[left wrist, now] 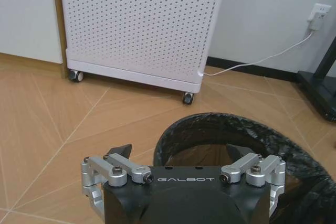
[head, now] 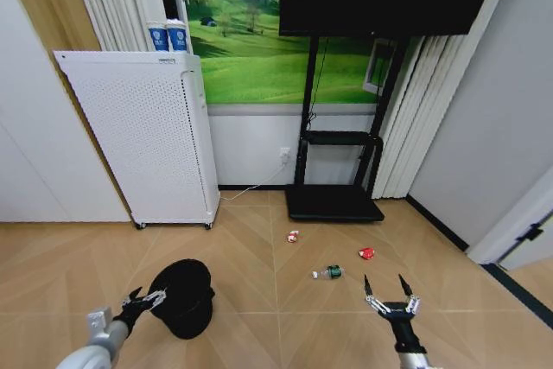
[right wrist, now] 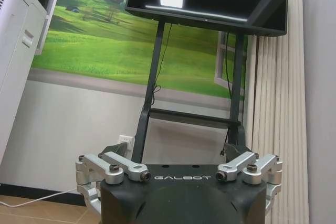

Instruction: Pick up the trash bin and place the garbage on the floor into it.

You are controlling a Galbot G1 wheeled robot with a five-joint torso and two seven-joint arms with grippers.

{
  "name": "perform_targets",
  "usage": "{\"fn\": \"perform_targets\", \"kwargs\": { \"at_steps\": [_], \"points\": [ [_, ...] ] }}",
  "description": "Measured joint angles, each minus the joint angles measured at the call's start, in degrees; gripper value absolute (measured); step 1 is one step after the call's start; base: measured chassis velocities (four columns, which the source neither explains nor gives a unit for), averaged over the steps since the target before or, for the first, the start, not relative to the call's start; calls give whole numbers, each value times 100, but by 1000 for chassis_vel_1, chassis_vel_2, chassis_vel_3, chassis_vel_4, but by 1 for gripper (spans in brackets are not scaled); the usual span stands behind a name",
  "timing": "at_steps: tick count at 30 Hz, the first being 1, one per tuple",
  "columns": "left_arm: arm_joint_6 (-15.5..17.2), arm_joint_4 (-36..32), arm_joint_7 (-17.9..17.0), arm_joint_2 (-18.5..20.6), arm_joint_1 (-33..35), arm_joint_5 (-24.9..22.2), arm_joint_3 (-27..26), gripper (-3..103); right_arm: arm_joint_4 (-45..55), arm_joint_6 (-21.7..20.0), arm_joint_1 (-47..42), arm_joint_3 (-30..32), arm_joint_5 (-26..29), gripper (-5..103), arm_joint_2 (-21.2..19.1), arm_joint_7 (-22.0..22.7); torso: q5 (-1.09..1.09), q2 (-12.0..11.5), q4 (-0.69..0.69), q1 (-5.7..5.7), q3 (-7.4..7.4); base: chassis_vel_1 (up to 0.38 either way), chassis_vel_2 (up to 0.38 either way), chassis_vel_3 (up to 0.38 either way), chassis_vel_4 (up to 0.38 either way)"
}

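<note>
My left gripper grabs the bin by its bag-lined rim [head: 153, 284] next, to leave the trash bin's opening [head: 183, 281] free for the garbage.
The trash bin [head: 183, 296], black with a black liner bag, stands on the wooden floor at the lower left. My left gripper [head: 147, 301] is open at its left rim. In the left wrist view, the left gripper [left wrist: 180, 149] has one finger outside the bin's rim [left wrist: 220, 121] and the other over the opening. The garbage lies to the right: a red-and-white wrapper [head: 294, 236], a small bottle with a green label [head: 329, 273] and a red lump [head: 366, 253]. My right gripper [head: 385, 286] hangs open just right of the bottle, holding nothing, and the right gripper [right wrist: 173, 150] faces the far wall.
A tall white perforated appliance [head: 147, 136] on castors stands against the wall behind the bin, its cable [left wrist: 262, 60] running to a socket. A black TV stand [head: 333, 200] sits beyond the litter. White curtains [head: 415, 118] and a grey wall close off the right side.
</note>
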Motion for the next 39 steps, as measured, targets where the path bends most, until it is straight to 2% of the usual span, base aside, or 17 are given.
{"fn": "perform_targets", "kwargs": {
  "at_steps": [8,16,28,35,39],
  "points": [
    [-73,448,119,-5,-121,-39,24,99,-34,2,15,-27,-3,100,-4,-3,0,0,1,0,0,0,0,0,0],
    [-106,865,209,-98,-477,-55,262,93,-10,4,-140,9,9,100,-4,-5,-1,0,0,0,0,0,0,0,0],
    [-103,1188,270,-103,-670,-140,341,91,71,6,-158,1,45,100,-56,-6,-1,0,2,0,0,0,0,0,0],
    [-166,1561,457,-68,-872,-246,379,91,85,6,-198,-54,34,100,-5,-11,0,0,0,0,0,0,0,0,0],
    [-308,1742,523,-109,-1031,-259,417,76,142,7,-187,-51,42,100,-57,39,1,0,2,0,0,0,0,0,0]
  ]
}}
